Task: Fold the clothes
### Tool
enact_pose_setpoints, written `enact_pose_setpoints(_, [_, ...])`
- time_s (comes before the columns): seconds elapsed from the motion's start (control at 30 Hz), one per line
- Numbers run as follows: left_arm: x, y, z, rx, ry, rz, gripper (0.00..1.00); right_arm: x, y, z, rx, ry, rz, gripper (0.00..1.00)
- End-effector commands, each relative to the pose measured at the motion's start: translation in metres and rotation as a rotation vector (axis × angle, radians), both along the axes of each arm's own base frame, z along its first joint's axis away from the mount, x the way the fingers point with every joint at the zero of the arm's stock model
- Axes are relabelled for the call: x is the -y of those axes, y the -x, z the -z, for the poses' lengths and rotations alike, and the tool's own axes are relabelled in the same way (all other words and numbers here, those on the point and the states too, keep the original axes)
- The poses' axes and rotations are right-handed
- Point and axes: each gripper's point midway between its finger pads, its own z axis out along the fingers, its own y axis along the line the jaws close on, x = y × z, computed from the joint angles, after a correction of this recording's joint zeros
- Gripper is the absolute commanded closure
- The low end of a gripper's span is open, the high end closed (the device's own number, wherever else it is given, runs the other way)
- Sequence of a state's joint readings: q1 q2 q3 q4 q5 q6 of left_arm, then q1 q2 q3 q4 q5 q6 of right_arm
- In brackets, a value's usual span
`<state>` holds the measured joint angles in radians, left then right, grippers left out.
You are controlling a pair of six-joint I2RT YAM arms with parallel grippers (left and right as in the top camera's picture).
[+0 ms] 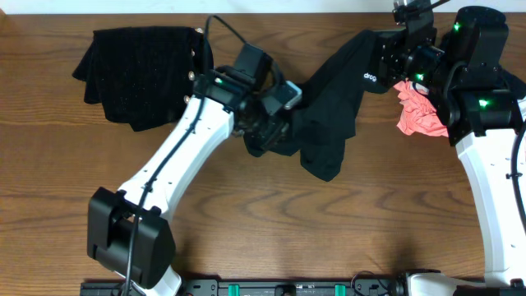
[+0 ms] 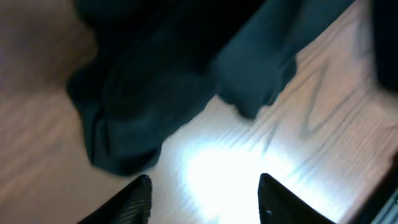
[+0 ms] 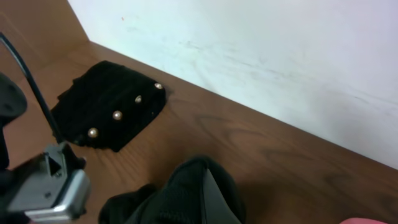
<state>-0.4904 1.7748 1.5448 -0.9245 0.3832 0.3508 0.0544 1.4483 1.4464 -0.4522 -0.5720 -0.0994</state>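
Note:
I will next grab the black garment's loose end [image 1: 261, 144] [image 2: 129, 148] with my left gripper, opposite where my right gripper holds it. This will spread the garment flat for folding.
A black garment [image 1: 333, 107] with white lettering lies stretched across the table's middle. My right gripper [image 1: 393, 51] is shut on its upper right end and holds it raised; in the right wrist view the cloth [image 3: 199, 193] drapes over the fingers. My left gripper [image 2: 202, 193] is open and empty above the garment's left end [image 2: 143, 112]; it also shows in the overhead view [image 1: 267, 131]. A folded black garment with round studs [image 1: 140, 70] lies at the back left and shows in the right wrist view [image 3: 109, 109].
A crumpled pink garment [image 1: 419, 111] lies at the right beside the right arm. A white wall [image 3: 280, 56] borders the table's far edge. Bare wood [image 1: 329, 230] fills the front of the table.

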Motion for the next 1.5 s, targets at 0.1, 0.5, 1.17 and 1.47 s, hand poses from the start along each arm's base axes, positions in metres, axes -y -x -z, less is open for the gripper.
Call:
enact_pose_setpoints(0.1, [-0.007,-0.012,0.025,0.062,-0.154,0.006,0.43,-0.001,0.004,-0.011,0.035,-0.005,-0.025,0.99])
enact_pose_setpoints(0.5, [-0.016,-0.046,0.045,0.124,-0.197,-0.047,0.39,0.008,0.002,-0.012,0.035,-0.007,-0.009,0.99])
enact_pose_setpoints(1.17, [0.0,-0.073,0.083,0.151,-0.177,-0.05,0.49,0.021,-0.001,-0.01,0.031,-0.006,0.022,0.98])
enact_pose_setpoints(1.47, [-0.011,-0.086,0.033,0.253,-0.166,-0.195,0.94,0.024,-0.004,-0.013,0.044,-0.004,0.033,0.97])
